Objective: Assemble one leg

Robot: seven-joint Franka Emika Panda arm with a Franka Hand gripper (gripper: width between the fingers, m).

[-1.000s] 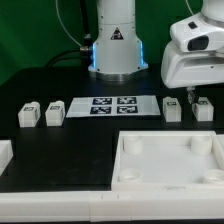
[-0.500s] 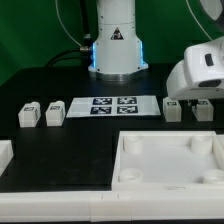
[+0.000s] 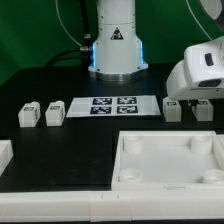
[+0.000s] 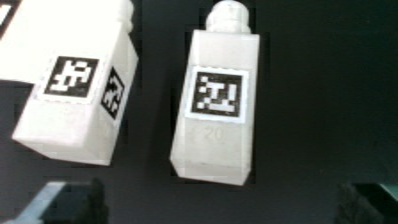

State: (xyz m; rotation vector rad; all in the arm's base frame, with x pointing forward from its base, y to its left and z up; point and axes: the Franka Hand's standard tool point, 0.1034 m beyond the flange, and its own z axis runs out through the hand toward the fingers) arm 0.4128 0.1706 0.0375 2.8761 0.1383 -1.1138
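Observation:
My gripper needs to lower about 3 cm and move about 2 cm toward the middle leg before it closes on the leg, because my fingers don't reach the middle leg's near end (image 4: pixel 210 170) yet in the wrist view.
Four small white legs with square tags lie on the black table. Two lie at the exterior view's left (image 3: pixel 28 115) (image 3: pixel 55 113) and two at the right (image 3: pixel 172 109) (image 3: pixel 203 110). My gripper (image 3: pixel 188 98) hangs low over the right pair, its body hiding their tops. In the wrist view two legs lie side by side (image 4: pixel 222 105) (image 4: pixel 75 85). My dark fingers (image 4: pixel 68 203) stand wide apart, open and empty, not yet reaching the near end of the right leg. The large white square tray-like part (image 3: pixel 170 160) lies near the front.
The marker board (image 3: pixel 112 105) lies flat between the two pairs of legs. The robot base (image 3: pixel 115 45) stands at the back. A white block (image 3: pixel 4 155) sits at the front left edge.
The gripper has come down over the right pair of legs between one second ago and half a second ago. Since then nothing has moved.

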